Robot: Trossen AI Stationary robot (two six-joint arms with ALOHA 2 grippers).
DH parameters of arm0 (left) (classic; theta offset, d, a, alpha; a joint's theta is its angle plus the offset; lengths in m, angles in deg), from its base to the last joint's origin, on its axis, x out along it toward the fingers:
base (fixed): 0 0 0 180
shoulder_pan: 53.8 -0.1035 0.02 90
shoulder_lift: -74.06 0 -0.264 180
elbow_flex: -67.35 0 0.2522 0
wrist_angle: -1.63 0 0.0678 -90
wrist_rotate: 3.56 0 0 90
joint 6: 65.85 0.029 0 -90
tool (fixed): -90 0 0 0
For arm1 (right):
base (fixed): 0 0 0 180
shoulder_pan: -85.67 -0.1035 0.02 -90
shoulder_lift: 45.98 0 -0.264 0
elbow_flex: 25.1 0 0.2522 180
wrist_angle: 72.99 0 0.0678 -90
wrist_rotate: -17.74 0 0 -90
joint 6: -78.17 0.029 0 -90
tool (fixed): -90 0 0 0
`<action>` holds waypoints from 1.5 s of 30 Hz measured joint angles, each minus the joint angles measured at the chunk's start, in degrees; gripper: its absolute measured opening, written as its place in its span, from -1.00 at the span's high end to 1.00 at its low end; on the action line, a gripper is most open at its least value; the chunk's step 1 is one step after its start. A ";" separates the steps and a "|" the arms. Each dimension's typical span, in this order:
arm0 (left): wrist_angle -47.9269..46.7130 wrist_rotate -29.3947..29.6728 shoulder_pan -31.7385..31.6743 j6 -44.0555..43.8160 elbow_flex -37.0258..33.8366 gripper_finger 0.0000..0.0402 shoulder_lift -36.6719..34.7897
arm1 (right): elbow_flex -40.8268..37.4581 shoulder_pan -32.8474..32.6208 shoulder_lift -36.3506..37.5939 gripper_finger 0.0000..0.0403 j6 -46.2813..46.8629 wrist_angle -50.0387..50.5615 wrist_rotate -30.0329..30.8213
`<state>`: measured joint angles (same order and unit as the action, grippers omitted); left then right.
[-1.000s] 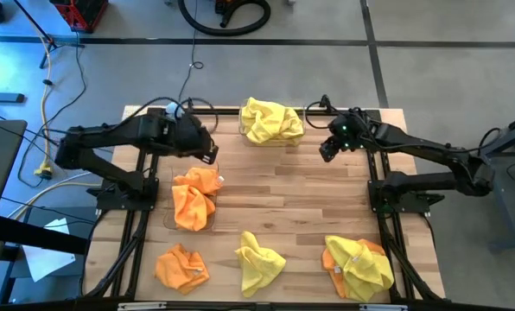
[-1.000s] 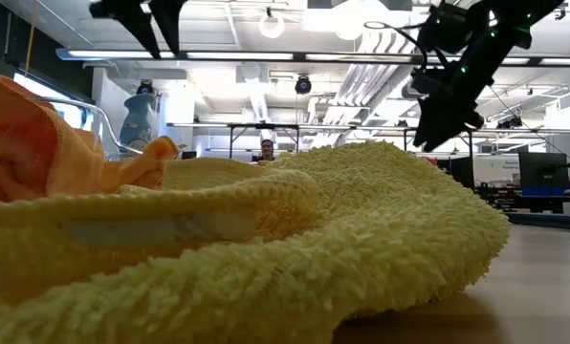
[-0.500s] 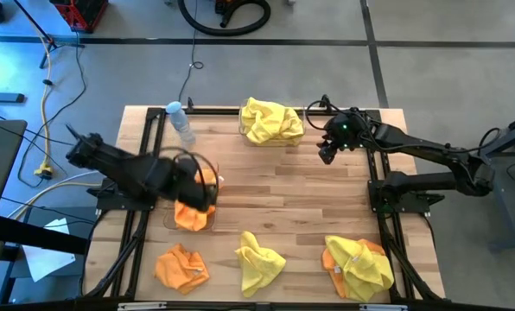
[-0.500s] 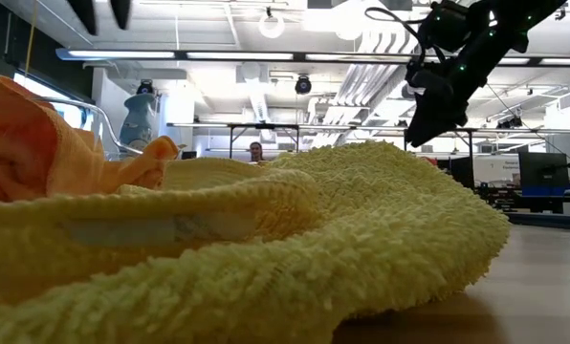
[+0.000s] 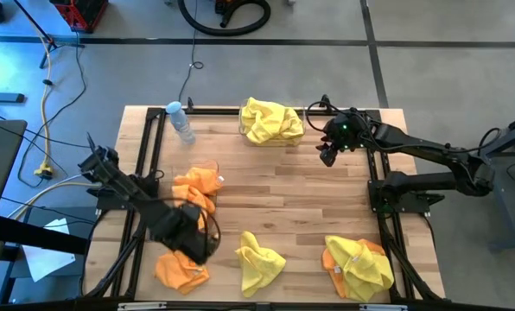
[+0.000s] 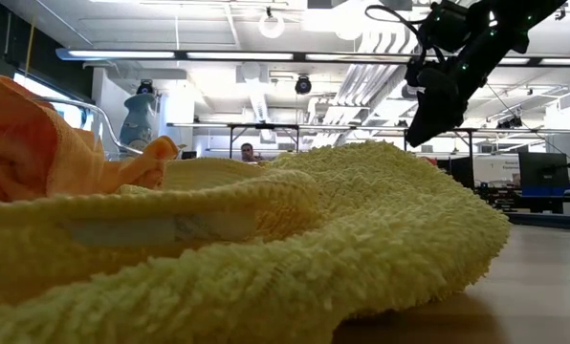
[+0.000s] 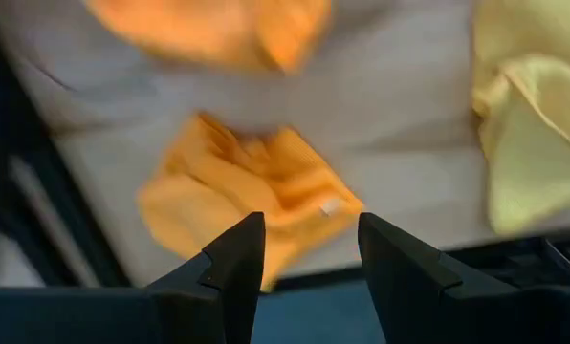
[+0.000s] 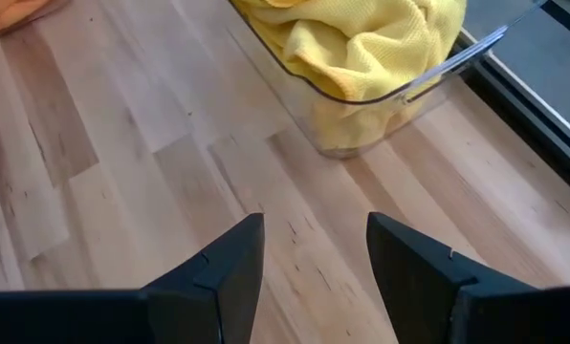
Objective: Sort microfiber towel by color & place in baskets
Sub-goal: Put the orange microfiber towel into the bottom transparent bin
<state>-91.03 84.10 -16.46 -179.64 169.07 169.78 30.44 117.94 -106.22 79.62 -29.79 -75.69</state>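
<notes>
The left gripper grips the loose orange towel (image 5: 181,270) (image 7: 252,182) by its edge near the white tag next, to sort it into the clear basket of orange ones.
Yellow towels (image 5: 271,120) fill a clear basket (image 8: 411,90) at the far edge. Orange towels (image 5: 195,195) sit in a second clear basket (image 5: 170,221) at centre-left. Along the near edge lie a loose orange towel (image 5: 181,266), a loose yellow towel (image 5: 259,261), and a yellow towel on top of an orange one (image 5: 357,266). My left gripper (image 5: 193,246) hovers open just above the loose orange towel (image 7: 247,186), touching nothing. My right gripper (image 5: 328,155) hangs open over bare wood beside the yellow basket.
A clear water bottle (image 5: 181,121) with a blue cap stands at the far-left corner. Bare wood (image 5: 301,199) lies in the table's middle. In the low view the yellow towel (image 6: 266,248) fills the foreground, with the right gripper (image 6: 428,115) above it.
My left gripper has swept from the far-left area by the bottle, over the orange basket, toward the near edge, and now hangs over the loose orange towel. The bottle has come back into sight. My right arm has barely moved.
</notes>
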 joint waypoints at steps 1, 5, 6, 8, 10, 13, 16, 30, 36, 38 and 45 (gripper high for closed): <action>1.80 -0.02 0.92 -1.56 0.00 0.21 0.61 | 0.00 -0.02 0.00 0.09 -0.03 0.02 -0.09; 7.45 -0.12 4.27 -8.97 0.00 0.21 3.49 | 0.00 0.00 0.00 0.09 -0.33 0.22 -0.09; 8.78 -0.14 4.98 -10.66 0.00 0.21 4.14 | 0.01 0.00 0.00 0.09 -0.30 0.42 -0.09; 11.23 -0.17 6.16 -13.91 0.00 0.21 5.83 | 0.02 0.00 0.00 0.09 -0.34 0.99 -0.09; 14.15 -0.71 7.00 -16.44 -0.02 0.21 7.54 | 0.02 0.00 0.00 0.09 -0.42 1.19 -0.09; 17.42 -3.59 7.77 -16.65 -0.01 0.21 9.99 | 0.02 0.00 0.00 0.09 -0.43 1.18 -0.09; 18.78 -5.48 8.36 -17.05 -0.02 0.21 12.81 | 0.02 0.00 0.00 0.09 -0.42 1.18 -0.09; 21.53 -6.34 10.50 -16.65 -0.02 0.21 23.30 | 0.04 0.00 0.00 0.09 -0.38 1.11 -1.35; 25.00 -8.48 10.53 -16.11 0.09 0.27 26.96 | 0.04 0.00 -0.02 0.09 -0.44 0.72 -1.35; 26.42 -9.15 10.36 -15.30 0.15 0.37 27.65 | 0.04 0.00 -0.02 0.09 -0.87 0.68 -1.33; 28.92 -8.37 10.52 -15.09 -0.08 0.95 26.60 | 0.04 0.00 -0.02 0.09 -1.92 0.72 -1.33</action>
<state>-62.11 75.73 -5.93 -194.72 168.99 196.38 30.48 117.94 -106.25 77.70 -29.07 -77.02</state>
